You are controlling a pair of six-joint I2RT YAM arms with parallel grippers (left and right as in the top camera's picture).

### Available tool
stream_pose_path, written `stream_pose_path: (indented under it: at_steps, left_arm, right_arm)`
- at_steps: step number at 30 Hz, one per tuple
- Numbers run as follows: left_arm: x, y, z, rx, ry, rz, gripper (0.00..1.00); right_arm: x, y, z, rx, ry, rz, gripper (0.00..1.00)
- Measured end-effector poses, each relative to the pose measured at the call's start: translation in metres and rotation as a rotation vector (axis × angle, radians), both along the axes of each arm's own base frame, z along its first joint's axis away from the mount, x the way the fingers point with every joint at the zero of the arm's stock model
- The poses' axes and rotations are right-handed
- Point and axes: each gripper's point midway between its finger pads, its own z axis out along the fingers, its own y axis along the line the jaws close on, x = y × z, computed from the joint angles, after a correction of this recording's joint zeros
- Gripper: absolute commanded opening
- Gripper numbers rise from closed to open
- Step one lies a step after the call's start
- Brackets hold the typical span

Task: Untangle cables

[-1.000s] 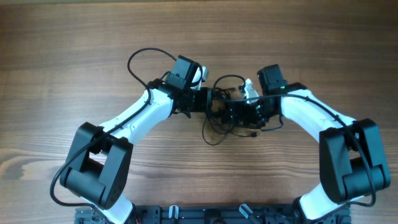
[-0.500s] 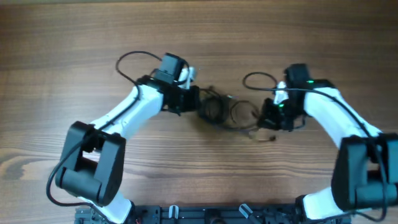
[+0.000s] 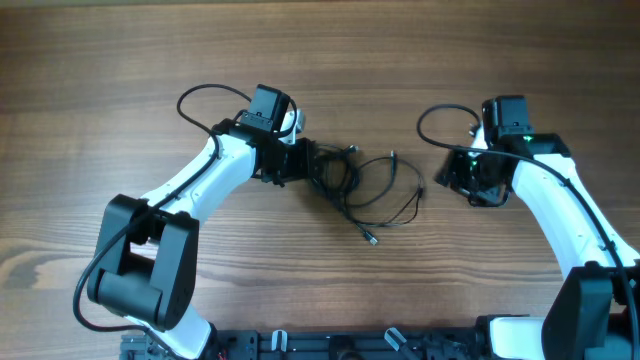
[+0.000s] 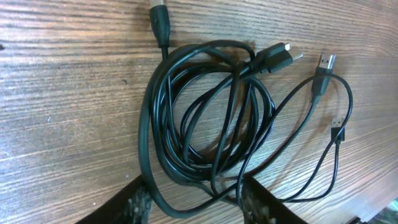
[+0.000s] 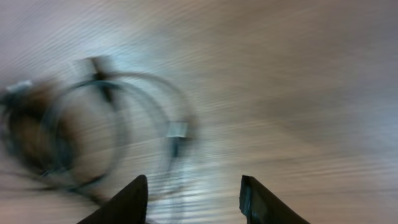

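Observation:
My right gripper grabs the coils at their silvery plug side (image 3: 351, 163) (image 5: 34, 98) next, opposite my left gripper, which leaves pieces of cable free to untangle.
The cables (image 3: 345, 178) lie mid-table as a bunch of black coils, with a thin loop (image 3: 400, 190) trailing right and a plug end (image 3: 372, 240) towards the front. In the left wrist view the coil (image 4: 211, 118) fills the middle, with silvery plugs (image 4: 323, 62) at the upper right. My left gripper (image 3: 312, 165) is open at the bunch's left edge, and a few strands run between its fingers (image 4: 196, 205). My right gripper (image 3: 445, 180) is open and empty, clear to the right of the loop. Its view is blurred; the cables (image 5: 93, 124) show to the left, ahead of the fingers (image 5: 196, 202).
The wooden table (image 3: 320, 60) bears nothing else. Thicker black arm wires arch above the left wrist (image 3: 200, 100) and the right wrist (image 3: 435, 120). The arm bases stand at the front edge (image 3: 320, 345).
My right gripper has pulled away to the right and let go of the cables. A thin cable has been drawn out into a loose loop. My left gripper has shifted slightly left.

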Motion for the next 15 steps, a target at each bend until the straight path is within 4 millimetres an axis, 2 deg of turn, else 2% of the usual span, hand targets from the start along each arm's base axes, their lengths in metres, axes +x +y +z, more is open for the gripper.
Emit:
stream_pose_path:
  at_steps: [1, 2, 4, 7, 9, 13, 15]
  left_arm:
    - [0.0, 0.0, 0.0, -0.001, -0.001, -0.004, 0.57]
    - [0.002, 0.0, 0.001, -0.002, -0.015, -0.014, 0.64]
    - [0.015, 0.0, 0.004, -0.015, -0.075, -0.012, 0.74]
    - [0.046, 0.008, 0.011, 0.017, -0.209, 0.021, 0.74]
    - [0.052, 0.018, 0.008, 0.075, -0.232, 0.048, 0.74]
    - [0.048, 0.026, -0.002, 0.13, -0.204, 0.058, 0.71]
    - [0.041, 0.018, -0.014, 0.145, -0.179, 0.029, 0.7]
  right_arm:
    - [0.005, 0.017, 0.007, 0.09, -0.042, 0.07, 0.52]
    - [0.006, 0.025, 0.01, 0.133, -0.06, 0.103, 0.52]
    - [0.006, 0.032, 0.014, 0.17, -0.075, 0.141, 0.52]
    - [0.004, 0.036, 0.016, 0.194, -0.078, 0.166, 0.52]
    - [0.003, 0.038, 0.016, 0.203, -0.076, 0.17, 0.51]
    - [0.003, 0.038, 0.016, 0.207, -0.076, 0.171, 0.51]
    - [0.003, 0.038, 0.016, 0.207, -0.073, 0.17, 0.51]
